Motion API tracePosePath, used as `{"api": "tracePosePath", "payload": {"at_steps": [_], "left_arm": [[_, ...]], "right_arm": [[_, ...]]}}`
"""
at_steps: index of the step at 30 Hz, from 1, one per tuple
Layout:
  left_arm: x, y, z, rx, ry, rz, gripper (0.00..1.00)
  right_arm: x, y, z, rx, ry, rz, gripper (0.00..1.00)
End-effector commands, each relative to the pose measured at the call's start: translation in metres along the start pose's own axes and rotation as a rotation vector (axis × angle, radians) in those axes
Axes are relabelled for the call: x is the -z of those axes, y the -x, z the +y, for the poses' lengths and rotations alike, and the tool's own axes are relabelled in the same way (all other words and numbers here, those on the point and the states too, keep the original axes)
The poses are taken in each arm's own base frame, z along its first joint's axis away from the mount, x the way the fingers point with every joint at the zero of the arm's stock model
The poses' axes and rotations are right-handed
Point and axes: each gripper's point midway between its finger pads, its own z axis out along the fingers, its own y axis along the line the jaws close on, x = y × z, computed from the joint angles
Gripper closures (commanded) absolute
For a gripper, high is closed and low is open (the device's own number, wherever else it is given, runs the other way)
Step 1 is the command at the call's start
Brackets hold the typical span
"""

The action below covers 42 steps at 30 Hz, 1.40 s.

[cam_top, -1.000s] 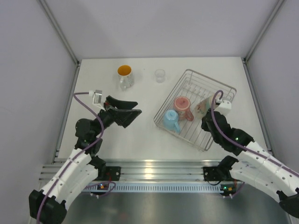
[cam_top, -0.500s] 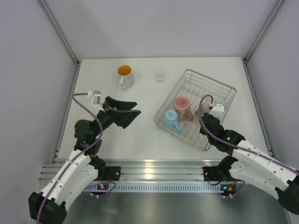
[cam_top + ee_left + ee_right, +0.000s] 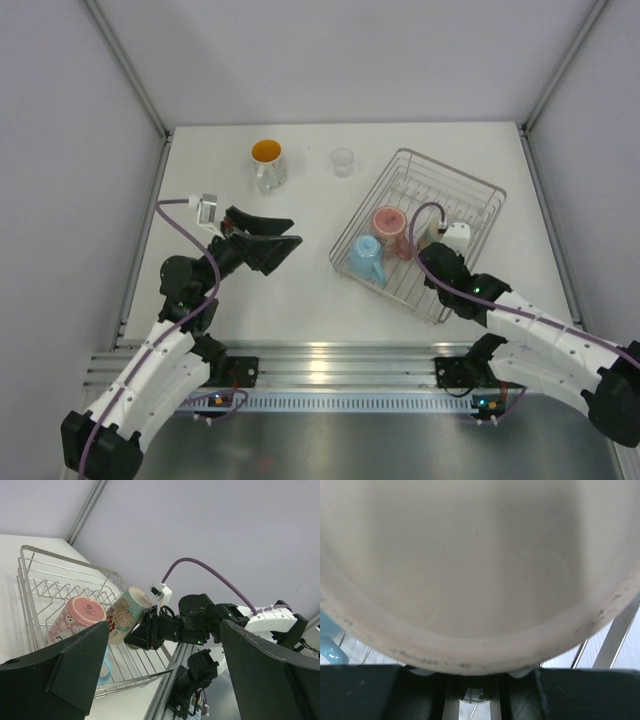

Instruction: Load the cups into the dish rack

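Note:
My right gripper should open, leaving the low-held cream patterned cup in the rack (image 3: 478, 196) beside the pink cup.
My right gripper (image 3: 133, 636) is shut on the cream patterned cup (image 3: 125, 614), gripping it by its handle, and holds it tilted over the dish rack (image 3: 478, 196). That cup's pale underside (image 3: 470, 570) fills the right wrist view. A pink cup (image 3: 392, 232) and a light blue cup (image 3: 365, 258) lie in the rack's near-left part, just left of the held cup. On the table behind stand an orange-inside mug (image 3: 266, 165) and a small clear glass (image 3: 343, 161). My left gripper (image 3: 285, 245) hovers open and empty left of the rack.
The rack sits askew on the right half of the white table (image 3: 300, 290). Grey walls close in the back and both sides. A metal rail (image 3: 330, 360) runs along the near edge by the arm bases.
My right arm has lowered the cream cup while moving clearly to the left. The left arm has not moved.

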Motion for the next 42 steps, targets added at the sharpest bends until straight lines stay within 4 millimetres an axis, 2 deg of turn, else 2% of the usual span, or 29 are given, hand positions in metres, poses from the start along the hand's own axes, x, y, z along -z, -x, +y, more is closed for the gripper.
{"api": "tracePosePath", "payload": {"at_steps": [1, 3, 7, 9, 18, 22, 31, 33, 35, 36, 37, 38, 39, 40, 41, 42], "left_arm": [[-0.001, 0.007, -0.009, -0.034, -0.033, -0.024, 0.02], [-0.001, 0.009, -0.011, -0.036, -0.037, -0.025, 0.02], [-0.002, 0.008, -0.01, -0.032, -0.033, -0.022, 0.02], [-0.002, 0.009, -0.01, -0.031, -0.033, -0.022, 0.02], [-0.002, 0.006, -0.007, -0.019, -0.024, -0.019, 0.02], [-0.002, 0.006, -0.006, -0.017, -0.023, -0.02, 0.02], [-0.004, 0.006, -0.001, -0.022, -0.009, -0.021, 0.02], [-0.005, 0.006, 0.009, -0.021, 0.044, -0.018, 0.02], [-0.009, 0.018, 0.02, -0.07, 0.124, -0.037, 0.02], [-0.008, 0.008, 0.042, -0.043, 0.227, 0.015, 0.02], [-0.012, 0.021, 0.04, -0.102, 0.251, 0.01, 0.03], [-0.014, 0.026, 0.05, -0.119, 0.31, 0.01, 0.03], [-0.011, 0.014, 0.07, -0.102, 0.392, 0.077, 0.03], [-0.012, 0.017, 0.076, -0.151, 0.424, 0.103, 0.04], [-0.018, 0.03, 0.075, -0.179, 0.454, 0.104, 0.05], [-0.012, 0.023, 0.1, -0.166, 0.578, 0.166, 0.06]], "right_arm": [[-0.004, 0.041, 0.003, -0.087, -0.014, -0.141, 0.92], [-0.005, 0.042, 0.0, -0.089, -0.023, -0.138, 0.85], [-0.008, 0.041, -0.001, -0.093, -0.007, -0.121, 0.8], [-0.008, 0.042, -0.002, -0.09, -0.012, -0.116, 0.73], [0.003, 0.048, -0.014, -0.105, -0.04, -0.121, 0.61], [0.011, 0.052, -0.023, -0.128, -0.076, -0.12, 0.59], [0.018, 0.053, -0.029, -0.132, -0.093, -0.112, 0.62], [0.02, 0.053, -0.03, -0.133, -0.091, -0.112, 0.62], [0.024, 0.055, -0.031, -0.133, -0.087, -0.112, 0.61], [0.026, 0.057, -0.03, -0.14, -0.075, -0.112, 0.6], [0.031, 0.062, -0.029, -0.152, -0.059, -0.125, 0.59], [0.034, 0.065, -0.028, -0.158, -0.042, -0.13, 0.56], [0.039, 0.069, -0.023, -0.162, -0.011, -0.127, 0.55], [0.043, 0.072, -0.022, -0.168, 0.005, -0.13, 0.54], [0.048, 0.077, -0.02, -0.179, 0.027, -0.141, 0.52], [0.054, 0.081, -0.019, -0.183, 0.043, -0.141, 0.52]]}}
